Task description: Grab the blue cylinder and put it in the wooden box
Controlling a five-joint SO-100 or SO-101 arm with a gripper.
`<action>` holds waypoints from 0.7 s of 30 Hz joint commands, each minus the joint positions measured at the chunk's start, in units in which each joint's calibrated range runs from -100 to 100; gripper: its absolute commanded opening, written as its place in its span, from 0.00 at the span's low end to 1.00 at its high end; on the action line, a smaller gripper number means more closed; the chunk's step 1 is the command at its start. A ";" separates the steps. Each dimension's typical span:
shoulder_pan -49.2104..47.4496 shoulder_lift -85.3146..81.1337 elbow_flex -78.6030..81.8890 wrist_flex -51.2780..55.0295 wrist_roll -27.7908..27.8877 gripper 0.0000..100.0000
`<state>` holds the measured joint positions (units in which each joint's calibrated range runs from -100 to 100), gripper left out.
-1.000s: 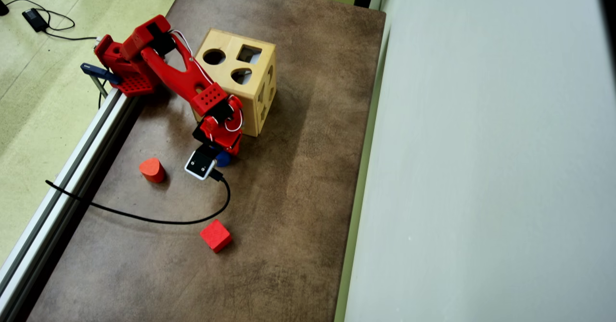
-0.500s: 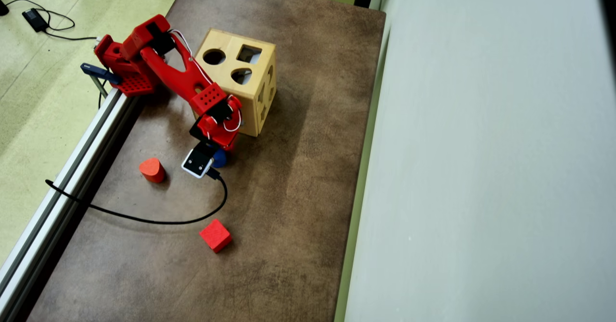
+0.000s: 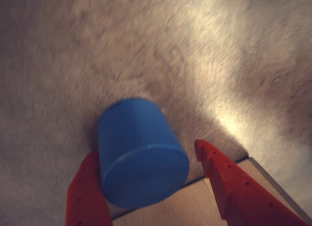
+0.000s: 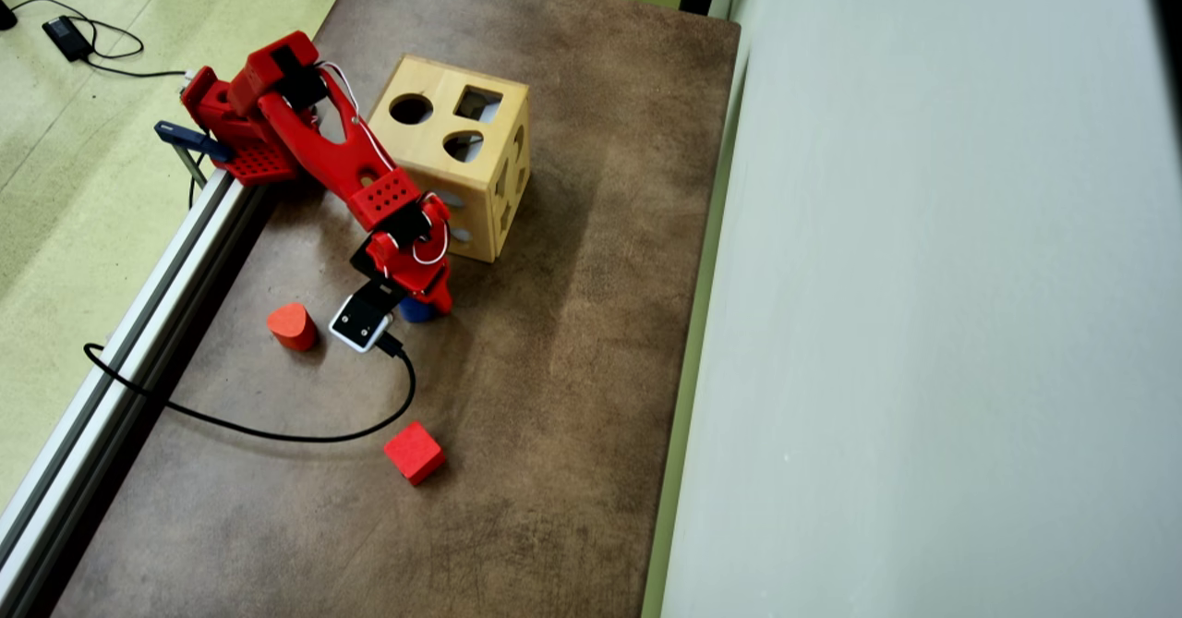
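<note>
The blue cylinder has to go through the round hole of the wooden box (image 3: 192, 211), so the robot's gripper will next grab the cylinder by its curved side (image 3: 134, 126).
The blue cylinder (image 3: 141, 158) lies tilted between my red fingers in the wrist view, one flat round end facing the camera. My gripper (image 3: 146, 149) is open around it: the left finger (image 3: 87, 187) touches its side, and the right finger (image 3: 229, 182) stands apart with a clear gap. A light-wood face of the wooden box (image 3: 192, 211) shows just beneath. In the overhead view the gripper (image 4: 429, 307) is low over the table just in front of the wooden box (image 4: 434, 151), and only a sliver of the blue cylinder (image 4: 415, 312) shows under it.
An orange-red rounded block (image 4: 293, 326) lies left of the gripper, and a red cube (image 4: 414, 452) sits nearer the front. A black cable (image 4: 277, 433) loops across the brown table. A metal rail (image 4: 138, 322) runs along the table's left edge, and a grey wall (image 4: 923, 322) along its right.
</note>
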<state>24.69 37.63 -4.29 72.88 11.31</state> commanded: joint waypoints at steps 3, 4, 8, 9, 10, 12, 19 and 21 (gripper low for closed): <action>0.50 -4.38 -0.63 0.74 -0.15 0.30; 0.50 -4.38 -0.63 0.74 -0.15 0.30; 0.50 -4.38 -0.90 0.74 -0.20 0.30; 0.57 -4.38 -0.99 0.74 -0.20 0.30; 0.57 -4.46 -0.90 0.74 -0.20 0.30; 0.65 -5.57 -0.72 0.74 -0.24 0.30; 0.87 -6.84 -0.72 0.34 -0.44 0.30; 0.87 -6.93 -0.72 0.02 -0.44 0.28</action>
<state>25.40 35.17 -4.20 73.04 10.96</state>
